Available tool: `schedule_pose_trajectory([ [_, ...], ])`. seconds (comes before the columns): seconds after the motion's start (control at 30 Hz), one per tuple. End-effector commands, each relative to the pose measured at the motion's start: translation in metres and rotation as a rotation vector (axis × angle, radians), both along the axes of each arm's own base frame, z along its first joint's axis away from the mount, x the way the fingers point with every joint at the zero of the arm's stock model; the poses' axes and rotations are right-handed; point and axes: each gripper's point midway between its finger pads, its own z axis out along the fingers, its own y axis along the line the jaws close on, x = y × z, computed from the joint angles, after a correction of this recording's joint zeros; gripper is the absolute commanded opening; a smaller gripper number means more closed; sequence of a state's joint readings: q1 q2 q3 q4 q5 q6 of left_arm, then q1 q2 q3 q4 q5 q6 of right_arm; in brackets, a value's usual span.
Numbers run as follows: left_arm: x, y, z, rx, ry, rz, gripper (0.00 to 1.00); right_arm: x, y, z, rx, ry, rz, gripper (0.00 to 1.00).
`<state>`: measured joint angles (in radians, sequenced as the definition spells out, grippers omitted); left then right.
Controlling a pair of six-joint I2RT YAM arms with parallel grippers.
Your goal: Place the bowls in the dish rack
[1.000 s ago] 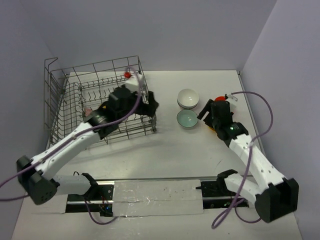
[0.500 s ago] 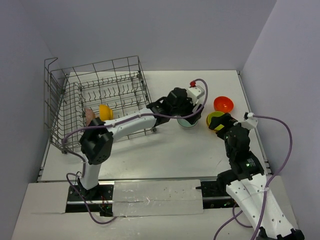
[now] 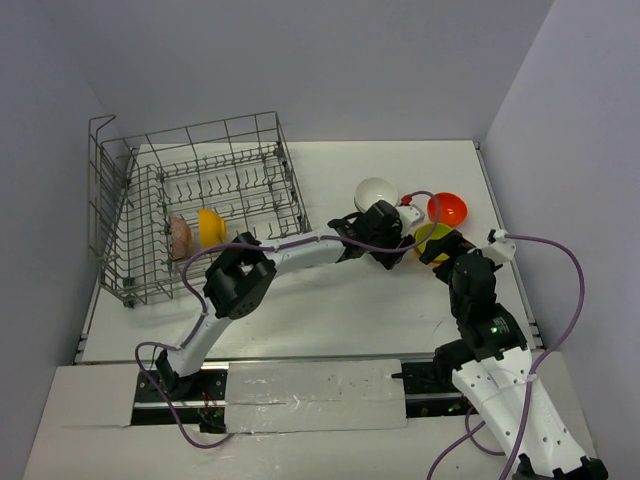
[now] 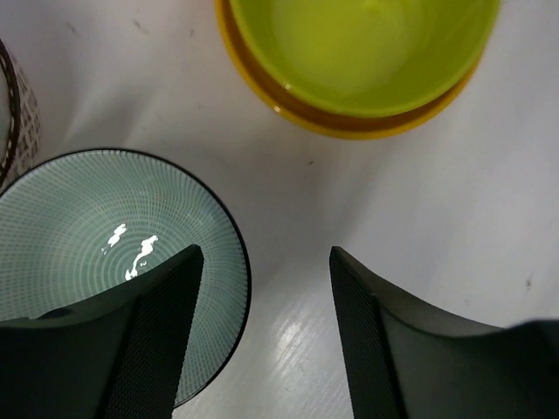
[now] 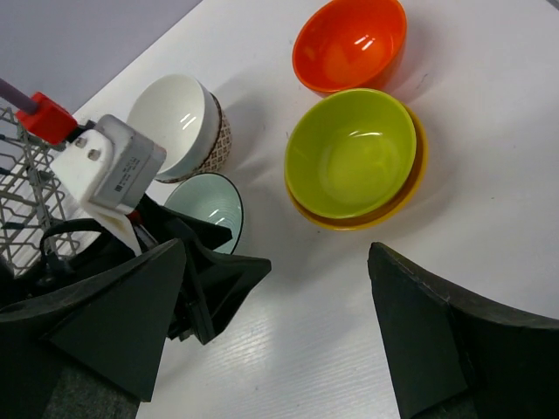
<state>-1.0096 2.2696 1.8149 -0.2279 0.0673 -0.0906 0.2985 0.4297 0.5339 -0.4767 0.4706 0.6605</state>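
Observation:
My left gripper has its fingers apart on both sides of the bowl's rim (image 4: pixel 249 277), so the pale green bowl (image 4: pixel 87 236) would stay if I lifted the gripper now.
My left gripper (image 4: pixel 266 253) is open astride the rim of a pale green bowl (image 4: pixel 87 236): one finger is inside the bowl, the other is over the bare table. From above, the left gripper (image 3: pixel 385 250) hides that bowl. A lime green bowl (image 5: pixel 349 153) sits nested in an orange-yellow one (image 5: pixel 410 188), with a red bowl (image 5: pixel 349 44) behind it. A white speckled bowl (image 3: pixel 375 190) stands beside the green one. The dish rack (image 3: pixel 130 170) holds a pinkish bowl (image 3: pixel 180 236) and an orange bowl (image 3: pixel 210 225) on edge. My right gripper (image 5: pixel 275 251) hangs open over the table, holding nothing.
The grey walls close in the table at the back and on both sides. The left arm stretches from the near left across the rack's front corner (image 3: pixel 305 250). The right arm's purple cable (image 3: pixel 570 280) loops near the right wall.
The left arm swung out of the rack, leaving the orange bowl there, and came down on the pale green bowl with its jaws narrowing. The right arm drew back from the lime green bowl.

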Motion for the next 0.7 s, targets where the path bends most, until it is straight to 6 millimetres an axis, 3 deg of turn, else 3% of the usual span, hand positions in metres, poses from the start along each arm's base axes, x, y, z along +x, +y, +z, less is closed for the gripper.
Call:
schedule_pose_trajectory([
  [0.0, 0.0116, -0.0035, 0.0124, -0.011, -0.043, 0.045, 0.63, 0.0017, -0.0028, 0.0001, -0.005, -0.004, -0.019, 0.93],
  [0.43, 0.0123, -0.0045, 0.0112, -0.020, -0.036, 0.059, 0.38, 0.0009, -0.0023, -0.0029, -0.007, 0.000, -0.014, 0.93],
  [0.57, 0.0119, -0.0039, 0.0102, -0.015, -0.033, 0.059, 0.19, 0.0010, -0.0024, -0.0026, -0.010, 0.001, -0.013, 0.93],
  [0.67, 0.0119, -0.0032, 0.0188, -0.026, -0.042, 0.060, 0.10, 0.0008, -0.0019, -0.0027, -0.007, -0.001, -0.010, 0.93],
])
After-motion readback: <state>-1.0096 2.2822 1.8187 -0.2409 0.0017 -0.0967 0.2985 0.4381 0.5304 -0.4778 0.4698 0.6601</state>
